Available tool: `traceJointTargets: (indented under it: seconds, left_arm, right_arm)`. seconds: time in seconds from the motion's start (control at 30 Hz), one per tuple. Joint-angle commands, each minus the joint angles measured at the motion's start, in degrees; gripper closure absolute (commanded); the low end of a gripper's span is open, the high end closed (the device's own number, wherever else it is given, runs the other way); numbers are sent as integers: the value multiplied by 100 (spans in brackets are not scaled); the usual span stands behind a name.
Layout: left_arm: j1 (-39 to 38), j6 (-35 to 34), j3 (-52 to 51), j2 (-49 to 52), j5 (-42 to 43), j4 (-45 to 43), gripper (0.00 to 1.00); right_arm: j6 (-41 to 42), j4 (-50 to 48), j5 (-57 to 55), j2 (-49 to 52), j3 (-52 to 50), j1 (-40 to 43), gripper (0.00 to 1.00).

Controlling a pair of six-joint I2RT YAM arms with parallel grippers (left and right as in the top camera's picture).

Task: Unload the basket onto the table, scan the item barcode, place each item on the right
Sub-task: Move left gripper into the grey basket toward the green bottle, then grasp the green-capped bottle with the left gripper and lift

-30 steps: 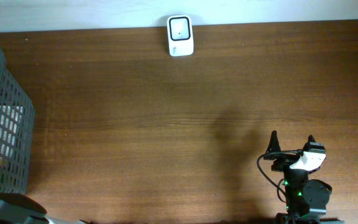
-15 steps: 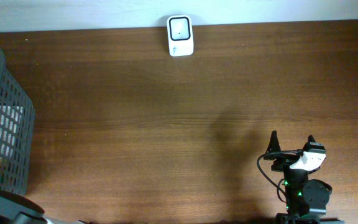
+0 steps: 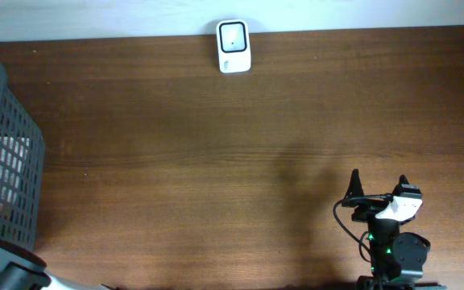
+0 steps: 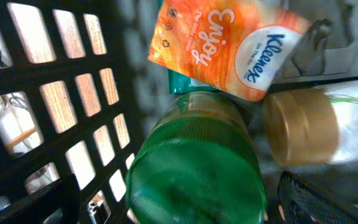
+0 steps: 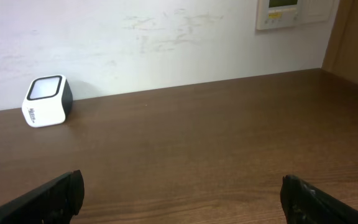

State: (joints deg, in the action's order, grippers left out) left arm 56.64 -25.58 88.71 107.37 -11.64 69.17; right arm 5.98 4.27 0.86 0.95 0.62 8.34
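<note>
The barcode needs to be scanned, so the robot's left gripper should next grip the green container across its round green top (image 4: 196, 178) and leave the container's body uncovered.
The white barcode scanner (image 3: 234, 46) stands at the table's far edge, also in the right wrist view (image 5: 47, 101). Items lie in the dark mesh basket (image 3: 14, 161) at the left: a green round-topped container (image 4: 194, 162), an orange Kleenex pack (image 4: 229, 43) and a gold-lidded jar (image 4: 300, 127). My left gripper (image 4: 188, 199) is down inside the basket, open, its fingers either side of the green container and apart from it. My right gripper (image 3: 379, 181) rests open near the front right, with nothing between its fingers (image 5: 61, 193).
The basket's mesh wall (image 4: 61, 112) runs close along the left finger. A teal packet (image 4: 182, 84) lies under the Kleenex pack. The left arm (image 3: 10, 275) enters at the front left corner. A wall stands behind the scanner.
The left arm's visible part at the front left corner has shifted slightly toward the back. The right arm and scanner have not moved.
</note>
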Motion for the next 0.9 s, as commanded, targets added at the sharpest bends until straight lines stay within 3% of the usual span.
traceJointTargets:
  seconds: [0.0,0.13,0.23,0.53,0.63,0.87]
  left_arm:
    - [42,-70,-61,72,-59,-68,0]
    - [42,-70,-63,74,48,-142,3]
    - [42,-68,-129,79,243,-199,12]
    - [42,-68,-470,79,240,-424,16]
    - [42,-68,-472,79,278,-426,29]
    - [42,-68,-450,76,350,-407,39]
  right_arm:
    - [2,28,-70,-11,-31,31,2]
    - [2,28,-70,-11,-31,31,2]
    - [2,28,-70,-11,-31,31,2]
    - [2,28,-70,-11,-31,31,2]
    - [2,28,-70,-11,-31,31,2]
    - [2,28,-70,-11,-31,31,2]
